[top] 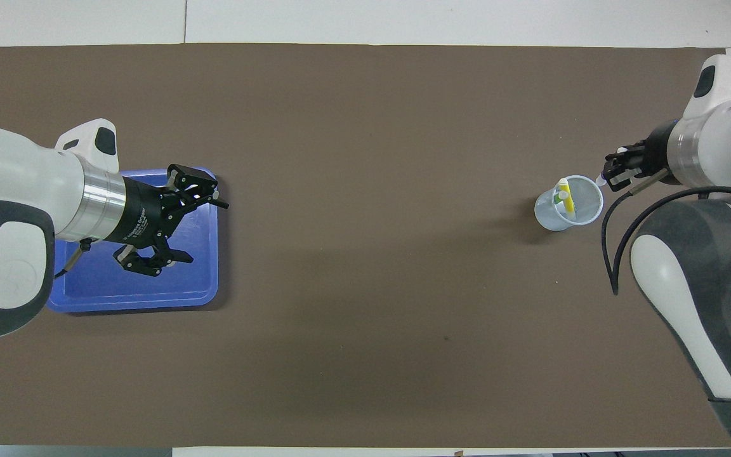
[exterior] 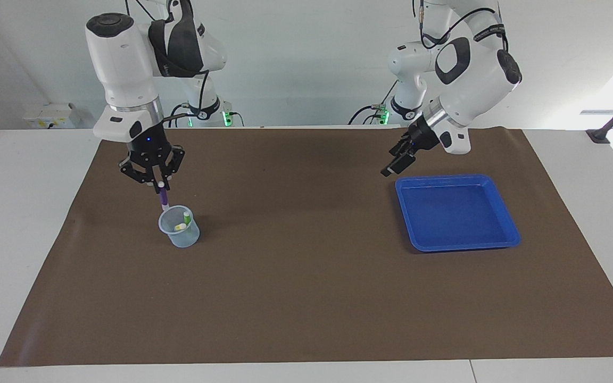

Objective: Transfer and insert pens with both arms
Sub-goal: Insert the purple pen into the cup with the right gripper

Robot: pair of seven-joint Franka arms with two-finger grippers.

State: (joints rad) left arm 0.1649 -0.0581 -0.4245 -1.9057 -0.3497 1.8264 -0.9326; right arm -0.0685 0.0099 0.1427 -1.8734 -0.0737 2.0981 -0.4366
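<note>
I should keep holding the purple pen with my right gripper and lower it about 6 cm first, until the pen's lower tip is inside the cup, and only then let go. The pen's tip is at the cup's rim [top: 597, 189] now, short of the cup's opening.
My right gripper [exterior: 158, 183] is shut on the pale cap end of the purple pen [exterior: 164, 198] and holds it nearly upright. The pen's lower tip is at the rim of a clear plastic cup [exterior: 179, 229]. The green pen [exterior: 187, 216] and the yellow pen [exterior: 180, 227] stand inside that cup. In the overhead view my right gripper [top: 613, 172] is over the cup's [top: 584, 209] edge, with the yellow pen [top: 565, 193] showing inside. My left gripper [exterior: 397, 165] hangs open and holds nothing, over the blue tray [exterior: 455, 246] at its edge toward the middle of the mat.
The blue tray [top: 137, 301] lies at the left arm's end of the brown mat [exterior: 306, 298], with nothing in it. The cup stands at the right arm's end. White table borders the mat all round.
</note>
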